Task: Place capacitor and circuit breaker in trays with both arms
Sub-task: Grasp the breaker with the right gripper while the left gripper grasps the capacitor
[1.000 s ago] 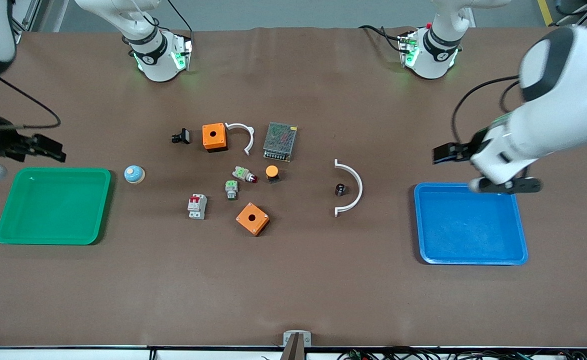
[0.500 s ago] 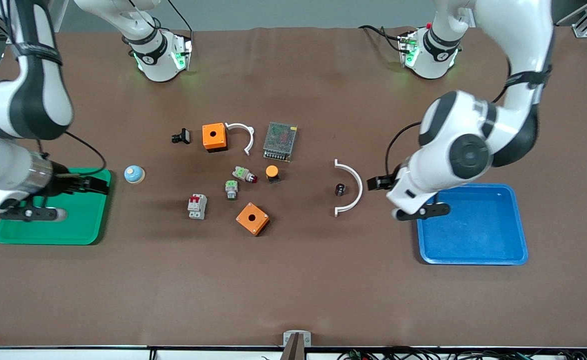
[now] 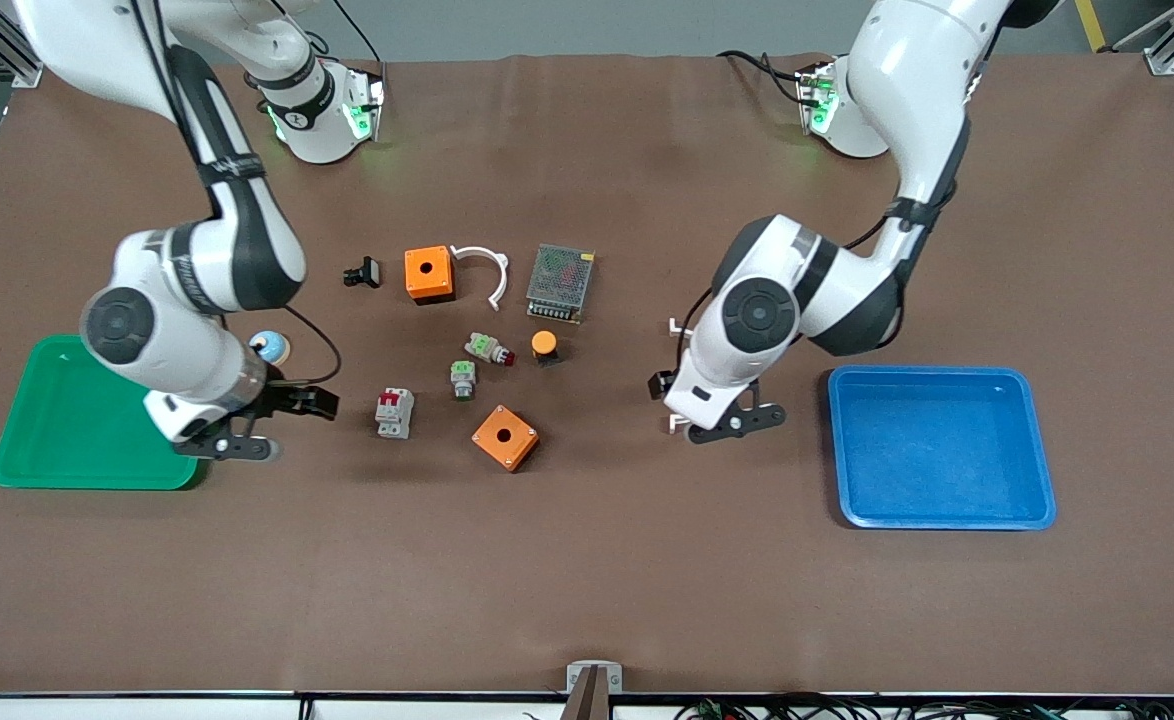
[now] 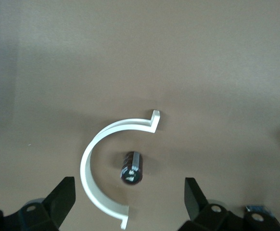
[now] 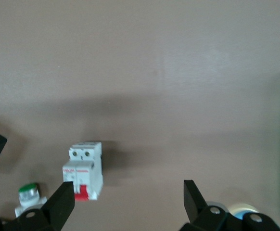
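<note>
Next, my right gripper grabs the flat sides of the circuit breaker, to place the circuit breaker (image 3: 394,412) in the green tray (image 3: 91,420).
The circuit breaker (image 3: 394,412), a white-grey block with red levers, lies on the table beside the lower orange box. My right gripper (image 3: 317,402) is open and empty, just on the green tray's side of it. In the right wrist view the breaker (image 5: 84,169) sits ahead of one fingertip (image 5: 63,202), off the gripper's (image 5: 128,202) centre. The capacitor (image 4: 132,167), a tiny black cylinder, lies inside a white curved clip (image 4: 101,168). My left gripper (image 4: 129,202) is open just above it. In the front view the left gripper (image 3: 663,385) hides the capacitor.
A green tray (image 3: 67,420) lies at the right arm's end, a blue tray (image 3: 937,450) at the left arm's end. Two orange boxes (image 3: 428,273) (image 3: 505,437), two button switches (image 3: 488,348), an orange-capped button (image 3: 544,345), a mesh power supply (image 3: 560,282) and a blue-white dome (image 3: 269,345) lie mid-table.
Both arms have swung in from the trays toward the middle. The left gripper came from the blue tray to the capacitor; the right gripper came from the green tray to the circuit breaker.
</note>
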Available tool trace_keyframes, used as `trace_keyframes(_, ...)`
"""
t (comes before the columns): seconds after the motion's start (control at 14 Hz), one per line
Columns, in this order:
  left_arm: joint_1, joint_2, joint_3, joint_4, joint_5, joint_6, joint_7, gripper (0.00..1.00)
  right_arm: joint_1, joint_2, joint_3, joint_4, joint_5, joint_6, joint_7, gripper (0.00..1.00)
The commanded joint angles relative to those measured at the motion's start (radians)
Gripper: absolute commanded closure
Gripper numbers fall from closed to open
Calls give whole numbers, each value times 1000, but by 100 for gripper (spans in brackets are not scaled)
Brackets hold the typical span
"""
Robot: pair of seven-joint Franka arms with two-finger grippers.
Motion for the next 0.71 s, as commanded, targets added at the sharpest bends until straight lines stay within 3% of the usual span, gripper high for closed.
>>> trace_keyframes(0.0, -29, 31, 5, -25, 46, 42, -53, 0, 67, 37, -10, -10, 16, 73, 79, 0)
trace_keyframes(0.36, -39, 19, 5, -186, 50, 189, -69, 1, 114, 109, -10, -12, 16, 158, 96, 0)
trace_keyframes(0.57, -39, 16, 4, -197, 50, 196, -77, 7, 123, 143, -10, -35, 16, 236, 96, 0)
trace_keyframes(0.64, -39, 11, 4, -197, 49, 196, -77, 13, 124, 151, -10, -47, 16, 260, 98, 0)
